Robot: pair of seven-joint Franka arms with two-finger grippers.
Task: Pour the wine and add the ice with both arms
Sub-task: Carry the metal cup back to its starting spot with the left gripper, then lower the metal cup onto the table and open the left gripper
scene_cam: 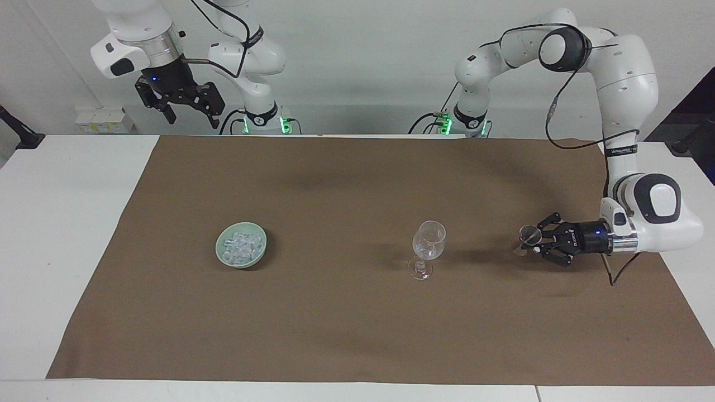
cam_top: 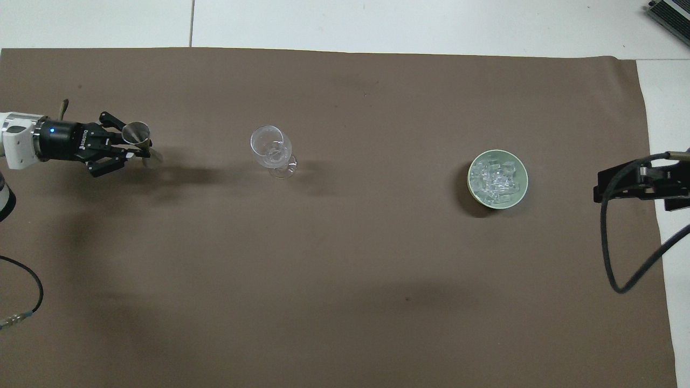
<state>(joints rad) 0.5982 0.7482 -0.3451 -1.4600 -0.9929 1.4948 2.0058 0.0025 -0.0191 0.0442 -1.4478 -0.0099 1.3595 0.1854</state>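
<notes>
The jigger's base [cam_top: 152, 160] hangs above the brown cloth in the overhead view, so it's too early to let go and my left gripper should keep its hold on the jigger. It should lower the jigger about 8 cm and move it about 6 cm outward first, then open.
A clear wine glass [scene_cam: 429, 241] [cam_top: 271, 147] stands upright on the brown cloth [scene_cam: 335, 335] [cam_top: 323, 323]. My left gripper [scene_cam: 530, 241] [cam_top: 135, 146] is shut on a small metal jigger [scene_cam: 524, 239] [cam_top: 138, 134], low over the cloth beside the glass, toward the left arm's end of the table. The jigger does not touch the cloth. A pale green bowl [scene_cam: 258, 257] [cam_top: 477, 191] holds the ice [scene_cam: 241, 245] [cam_top: 497, 177], a heap of small clear cubes. My right gripper [scene_cam: 189, 116] [cam_top: 641, 186] waits open and empty, high over the right arm's end of the table.
The cloth covers most of the white table [scene_cam: 67, 223] [cam_top: 377, 21]. A black cable [cam_top: 614, 253] hangs from the right arm over the cloth's edge. The bowl sits toward the right arm's end, well apart from the glass.
</notes>
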